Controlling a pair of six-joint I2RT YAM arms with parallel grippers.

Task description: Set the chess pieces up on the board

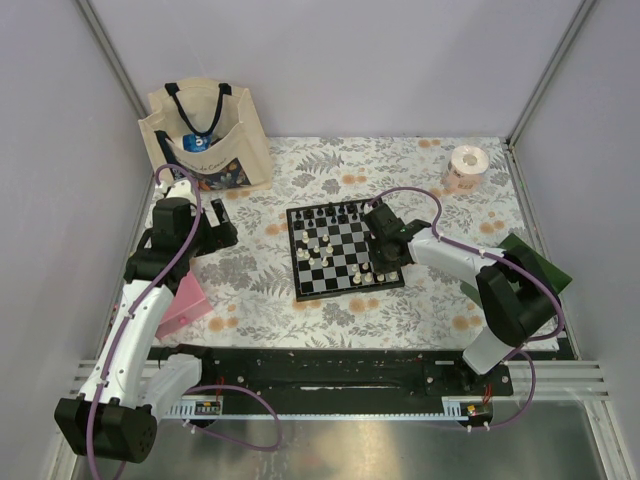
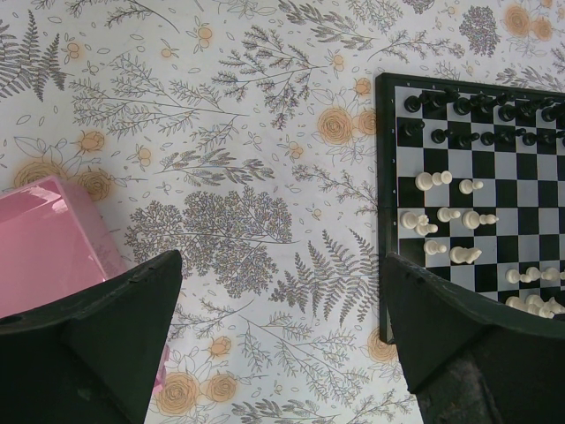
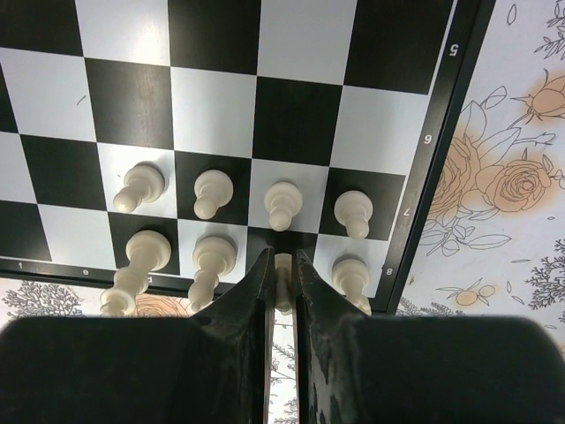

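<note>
The white piece has its base over the black square, level with the white pieces on both sides, and it would stand, so my right gripper needs to release it.
The board [image 1: 297, 262] lies mid-table on the flowered cloth. Black chess pieces [image 1: 335, 212] line its far rows. Several white ones [image 1: 318, 250] stand scattered on its left half, and more sit at its near right corner [image 1: 370, 273]. My right gripper [image 3: 282, 261] is shut on a white piece [image 3: 282, 276] at a black square in the edge row of the board [image 3: 212, 35], between two standing white pieces, with a row of pawns [image 3: 282, 205] just ahead. My left gripper [image 2: 281, 258] is open over bare cloth left of the board [image 2: 384, 177], holding nothing.
A pink open box [image 1: 185, 300] lies by the left arm. A tote bag [image 1: 205, 135] stands at the back left, and a tape roll [image 1: 465, 165] at the back right. A dark green flat thing [image 1: 535, 260] lies behind the right arm.
</note>
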